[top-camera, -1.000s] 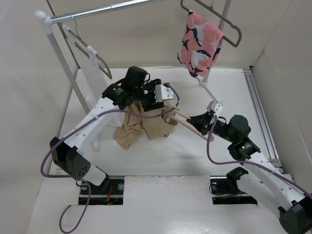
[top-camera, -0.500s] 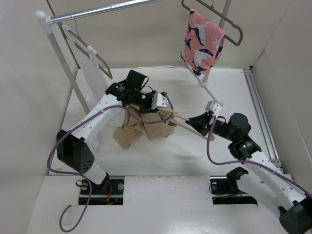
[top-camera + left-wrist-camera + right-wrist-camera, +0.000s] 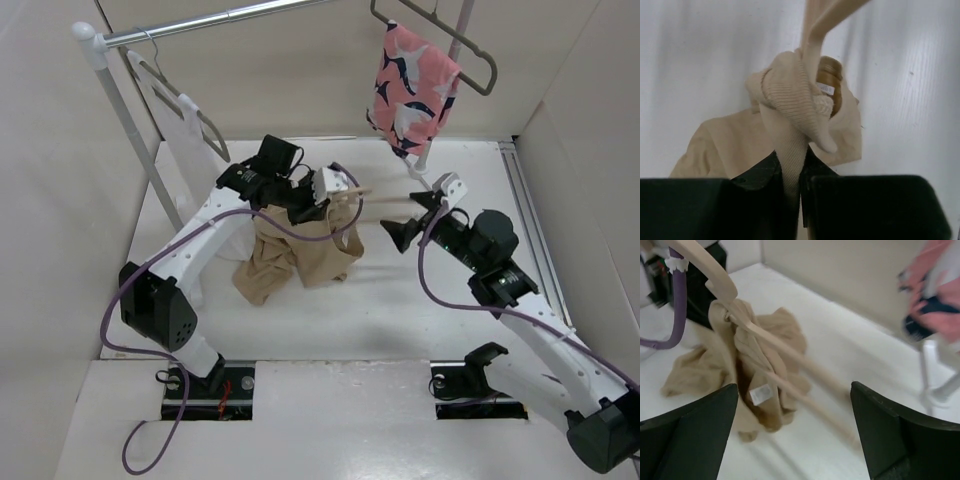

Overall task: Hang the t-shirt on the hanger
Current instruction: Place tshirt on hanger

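Note:
The robot's right gripper will next grab the t-shirt (image 3: pixel 300 255) by the free ribbed collar edge (image 3: pixel 351 238), opposite the left gripper, to stretch the t-shirt's neck over the hanger's loose end.
The tan t-shirt (image 3: pixel 300 255) hangs bunched from my left gripper (image 3: pixel 324 190), its lower part resting on the table. In the left wrist view that gripper (image 3: pixel 790 161) is shut on the ribbed collar (image 3: pixel 792 95), beside the white neck label (image 3: pixel 826 89). The pale hanger (image 3: pixel 382 197) passes through the bunched fabric and sticks out rightward; the right wrist view shows the hanger (image 3: pixel 790 357) crossing the t-shirt (image 3: pixel 770 335). My right gripper (image 3: pixel 409 218) stands wide open just right of the hanger's end, and in its own view the right gripper (image 3: pixel 794 390) holds nothing.
A white clothes rack (image 3: pixel 128 130) stands at the back left with a white garment (image 3: pixel 185 130) on a dark hanger. A pink patterned garment (image 3: pixel 415 85) hangs at the back right on a grey hanger. Cardboard walls (image 3: pixel 580 120) surround the table.
My right gripper let go of the hanger, opened wide and rose. My left gripper shut on the collar. The hanger's free end swung up toward the back.

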